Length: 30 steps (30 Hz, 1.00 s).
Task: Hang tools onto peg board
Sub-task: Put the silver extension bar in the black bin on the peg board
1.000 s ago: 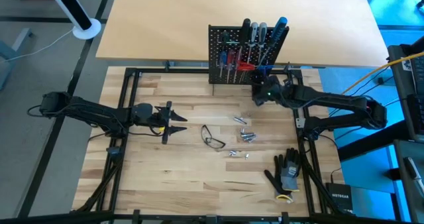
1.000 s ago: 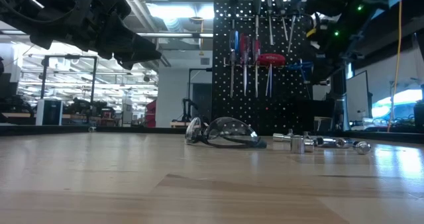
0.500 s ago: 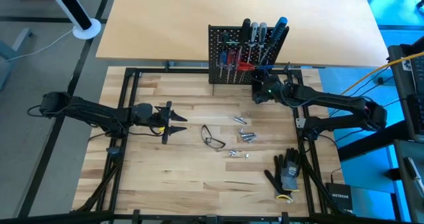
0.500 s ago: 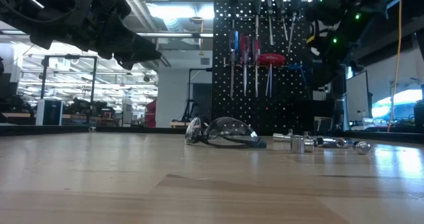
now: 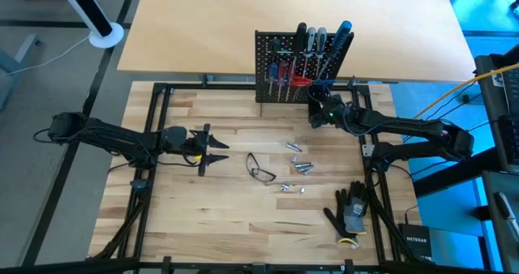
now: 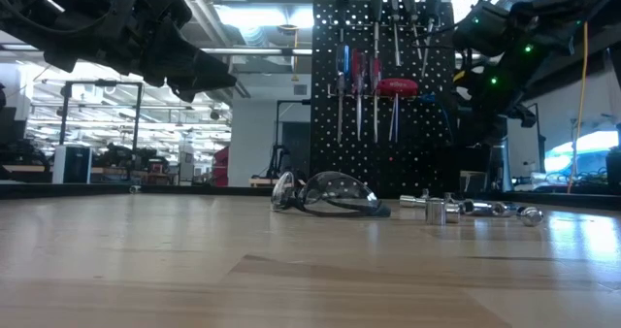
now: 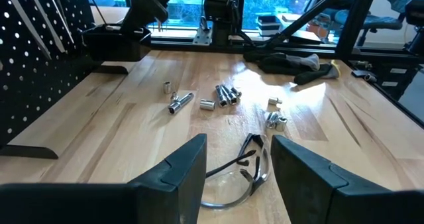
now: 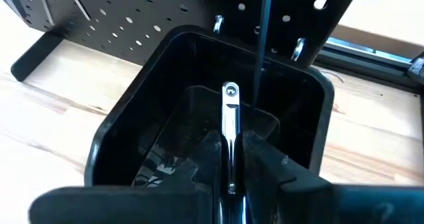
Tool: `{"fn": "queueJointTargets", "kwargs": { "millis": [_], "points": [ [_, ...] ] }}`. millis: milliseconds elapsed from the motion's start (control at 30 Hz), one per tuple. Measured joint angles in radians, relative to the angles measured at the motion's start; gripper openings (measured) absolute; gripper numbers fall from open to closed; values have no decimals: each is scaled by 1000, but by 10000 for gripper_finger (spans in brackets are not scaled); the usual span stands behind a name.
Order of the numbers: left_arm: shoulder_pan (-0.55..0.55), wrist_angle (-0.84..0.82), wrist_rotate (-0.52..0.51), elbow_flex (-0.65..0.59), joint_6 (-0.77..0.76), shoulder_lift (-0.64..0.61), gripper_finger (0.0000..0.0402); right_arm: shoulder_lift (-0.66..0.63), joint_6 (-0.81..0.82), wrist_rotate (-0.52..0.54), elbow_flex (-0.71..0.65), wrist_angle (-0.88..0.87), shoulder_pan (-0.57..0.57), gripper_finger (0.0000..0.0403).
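Note:
The chrome tool's ringed end [image 8: 230, 91] stands inside the black cup's rim [image 8: 199, 71] and the tool would remain there, so it is time for my right gripper to open.
The black peg board [image 5: 280, 67] stands upright at the table's far edge, with red, blue and black-handled tools [image 5: 312, 51] hanging on it. At its foot on the right stands a small black cup [image 8: 126, 138]. My right gripper [image 8: 230, 168] hovers over the cup, shut on a thin chrome tool [image 8: 230, 118] with a small ring at its free end. My left gripper [image 7: 238, 164] waits open above the table's left half, pointing level toward the safety glasses [image 7: 246, 177]. My right gripper pinches the chrome tool's shaft [image 8: 230, 151] between its two fingers, which lie along it. The fingers [image 8: 265, 161] slant down toward the peg board. The tool sticks out ahead of them, lifted clear, its ringed end [image 8: 230, 89] over the cup's opening.
Safety glasses [image 5: 260, 169] lie at the table's middle, with several small chrome sockets [image 5: 298, 164] to their right. Black gloves [image 5: 350, 209] lie near the right front corner. A loose shaft [image 8: 262, 32] hangs from the board over the cup. Bare wood lies near the front.
My right gripper has come down toward the black cup at the peg board's foot and rolled a little, still shut on the chrome tool. The left arm has kept still.

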Motion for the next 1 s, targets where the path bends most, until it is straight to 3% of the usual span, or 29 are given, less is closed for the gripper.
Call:
{"fn": "queueJointTargets", "kwargs": {
  "millis": [200,600,800,900,1000],
  "points": [
    [0,1,0,0,-3,0,159,0,1,-33,-1,2,0,58],
    [0,1,0,0,-3,0,159,0,-50,-49,47,-65,2,155],
    [0,-1,0,0,-3,0,159,-1,-84,-213,153,-162,18,156],
    [0,-6,0,0,-8,0,159,-1,-86,-297,181,-163,78,155],
    [0,-6,0,0,-16,0,159,-1,-86,-313,192,-155,167,154]
  ]
}}
